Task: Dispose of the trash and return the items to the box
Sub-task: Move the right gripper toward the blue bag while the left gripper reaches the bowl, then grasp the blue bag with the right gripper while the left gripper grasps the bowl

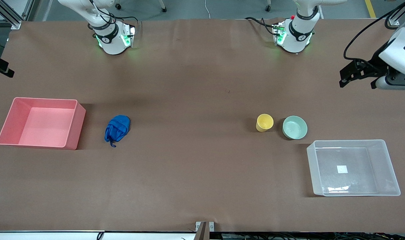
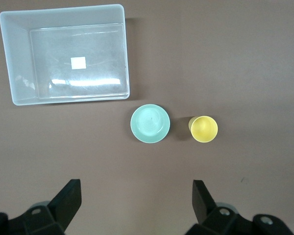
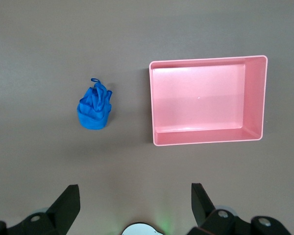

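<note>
My right gripper grabs the blue wad of trash by its bunched folds (image 1: 119, 122) (image 3: 93, 115) opposite the loop next, to drop the wad into the pink bin.
The blue cloth pouch (image 1: 117, 129) lies on the table beside the pink bin (image 1: 69, 133); it also shows in the right wrist view (image 3: 94, 110). The yellow cup (image 1: 264, 122) and the mint-green bowl (image 1: 294, 127) stand upright side by side, with the clear box (image 1: 314, 166) nearer the front camera toward the left arm's end. My left gripper (image 2: 137, 193) is open and empty, high over the table by the bowl (image 2: 150, 124) and cup (image 2: 204, 129); it shows at the edge of the front view (image 1: 352, 75). My right gripper (image 3: 132, 196) is open and empty, high over the table.
The pink bin (image 3: 206, 139) is empty, and so is the clear box (image 2: 14, 63), which has a white sticker on its bottom. The arm bases (image 1: 112, 36) stand along the table edge farthest from the front camera. Brown table surface lies between the two groups of objects.
</note>
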Action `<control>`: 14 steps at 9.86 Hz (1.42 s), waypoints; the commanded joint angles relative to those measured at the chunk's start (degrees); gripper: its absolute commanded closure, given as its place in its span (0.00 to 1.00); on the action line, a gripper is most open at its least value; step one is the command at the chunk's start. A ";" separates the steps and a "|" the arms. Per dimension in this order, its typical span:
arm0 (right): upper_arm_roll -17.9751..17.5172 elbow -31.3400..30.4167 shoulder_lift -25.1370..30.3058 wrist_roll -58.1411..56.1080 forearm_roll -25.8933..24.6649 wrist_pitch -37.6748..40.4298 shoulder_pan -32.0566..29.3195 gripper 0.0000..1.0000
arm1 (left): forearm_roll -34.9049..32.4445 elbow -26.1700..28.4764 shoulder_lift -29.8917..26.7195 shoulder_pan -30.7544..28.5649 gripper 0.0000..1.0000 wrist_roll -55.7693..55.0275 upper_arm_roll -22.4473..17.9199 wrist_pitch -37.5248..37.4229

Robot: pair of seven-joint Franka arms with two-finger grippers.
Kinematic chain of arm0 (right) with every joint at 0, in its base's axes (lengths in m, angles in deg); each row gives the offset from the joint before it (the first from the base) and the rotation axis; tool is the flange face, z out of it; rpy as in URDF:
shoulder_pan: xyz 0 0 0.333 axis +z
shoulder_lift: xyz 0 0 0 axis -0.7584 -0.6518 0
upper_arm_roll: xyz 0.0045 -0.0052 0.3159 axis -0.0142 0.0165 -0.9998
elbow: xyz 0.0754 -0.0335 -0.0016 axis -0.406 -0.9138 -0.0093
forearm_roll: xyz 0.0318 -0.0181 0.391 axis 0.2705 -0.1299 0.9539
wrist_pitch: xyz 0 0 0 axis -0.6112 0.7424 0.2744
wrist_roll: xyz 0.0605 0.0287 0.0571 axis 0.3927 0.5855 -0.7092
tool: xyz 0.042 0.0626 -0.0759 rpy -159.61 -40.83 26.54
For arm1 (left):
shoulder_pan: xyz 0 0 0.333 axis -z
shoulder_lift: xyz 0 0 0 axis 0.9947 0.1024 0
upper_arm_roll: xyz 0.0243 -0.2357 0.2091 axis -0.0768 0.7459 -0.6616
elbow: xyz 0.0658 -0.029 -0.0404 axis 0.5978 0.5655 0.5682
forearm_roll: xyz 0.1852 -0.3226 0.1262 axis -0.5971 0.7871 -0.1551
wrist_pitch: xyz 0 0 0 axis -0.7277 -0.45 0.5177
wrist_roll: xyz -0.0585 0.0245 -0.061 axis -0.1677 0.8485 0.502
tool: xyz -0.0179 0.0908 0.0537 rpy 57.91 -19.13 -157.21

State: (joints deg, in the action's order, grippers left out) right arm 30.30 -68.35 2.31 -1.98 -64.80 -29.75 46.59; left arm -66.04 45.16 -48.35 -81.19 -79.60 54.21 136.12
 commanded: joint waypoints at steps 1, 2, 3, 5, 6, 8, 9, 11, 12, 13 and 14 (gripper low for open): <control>-0.26 -2.58 -3.06 0.20 0.62 -4.16 3.00 0.00 | -0.23 3.06 2.57 -0.21 0.00 0.15 0.07 3.30; -0.35 -7.30 -4.13 0.20 0.62 -10.19 3.70 0.00 | -0.23 6.98 3.02 -0.21 0.00 0.50 0.15 7.58; -0.35 -13.96 -4.31 0.64 0.62 -17.65 5.36 0.00 | -0.23 11.98 3.11 -0.12 0.00 0.50 0.15 12.85; -1.05 -24.62 -6.49 2.31 0.44 -30.67 7.39 0.00 | -0.14 22.09 4.85 -0.29 0.00 0.50 0.15 24.88; -1.83 -28.66 -7.99 2.66 0.44 -37.26 7.57 0.00 | -0.14 23.97 7.13 -1.34 0.01 0.76 0.15 28.25; -3.85 -34.92 -12.11 6.69 0.27 -49.14 8.53 0.00 | -0.14 25.38 12.75 -2.05 0.03 0.94 0.33 33.26; -4.21 -36.95 -13.96 7.93 0.18 -54.32 9.58 0.00 | -0.14 27.31 14.60 -2.05 0.03 0.85 0.42 37.55; -4.21 -40.99 -18.62 8.03 -0.34 -65.22 10.99 0.00 | -0.23 28.73 18.38 -2.05 0.04 0.94 0.42 40.84; -4.21 -42.66 -20.12 7.94 -0.52 -69.36 10.91 0.00 | -0.31 29.69 19.97 -2.14 0.04 0.94 0.42 42.50; -4.21 -43.20 -21.18 8.03 -0.61 -71.14 11.00 0.00 | -0.49 32.14 20.59 -2.23 0.05 0.94 0.42 45.56; -4.21 -43.29 -22.06 8.03 -0.61 -71.25 10.83 0.00 | -0.49 33.99 21.47 -2.32 0.05 0.94 0.42 48.73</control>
State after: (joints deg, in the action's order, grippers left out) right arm 26.02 -110.58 -19.99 4.99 -64.82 -100.18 57.44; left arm -66.04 75.73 -28.33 -83.02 -79.39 54.35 180.62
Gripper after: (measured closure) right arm 0.000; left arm 0.048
